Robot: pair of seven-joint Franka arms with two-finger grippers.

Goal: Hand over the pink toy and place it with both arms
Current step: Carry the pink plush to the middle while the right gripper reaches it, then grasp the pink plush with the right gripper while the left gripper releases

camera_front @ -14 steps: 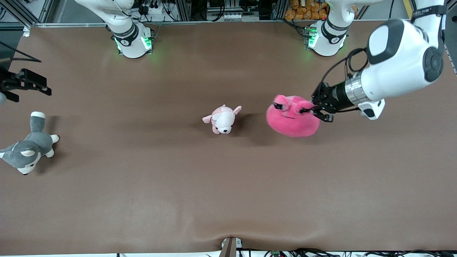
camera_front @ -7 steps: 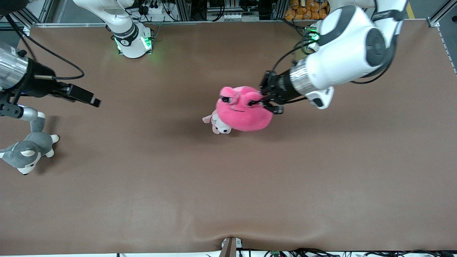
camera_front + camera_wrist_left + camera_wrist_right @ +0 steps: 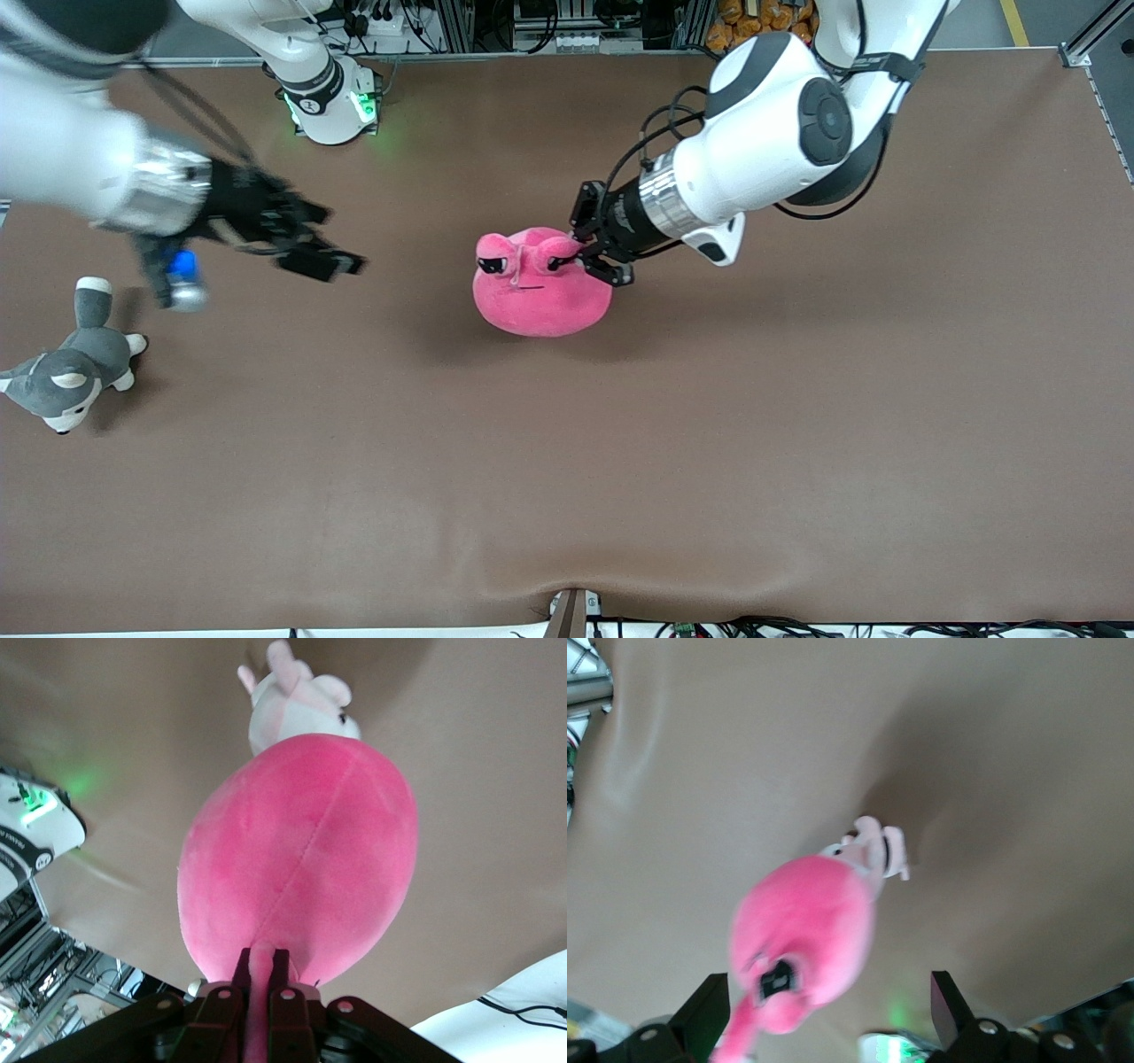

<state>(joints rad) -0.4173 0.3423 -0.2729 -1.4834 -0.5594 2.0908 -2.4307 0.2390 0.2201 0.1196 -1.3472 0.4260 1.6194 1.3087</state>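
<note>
The right gripper grabs the pink toy by its free ear (image 3: 492,245) beside the eye next, to take the toy over.
The pink toy (image 3: 539,288), a hot-pink round plush with dark sleepy eyes, hangs over the middle of the table. My left gripper (image 3: 592,255) is shut on a fold at the toy's top edge. The left wrist view shows the fold pinched between the closed fingers of the left gripper (image 3: 261,961), with the toy's body (image 3: 301,859) below. My right gripper (image 3: 330,241) is open and empty, in the air toward the right arm's end of the table, apart from the toy. In the right wrist view the toy (image 3: 802,935) shows between the spread fingers of the right gripper (image 3: 828,1010), farther off.
A small pale pink-and-white plush (image 3: 297,709) lies on the table under the pink toy; it also shows in the right wrist view (image 3: 877,849) and is hidden in the front view. A grey-and-white plush dog (image 3: 66,372) lies at the right arm's end of the table.
My left arm has carried the pink toy from its own end of the table to over the pale plush in the middle. My right arm has swung in from the table's end toward the toy.
</note>
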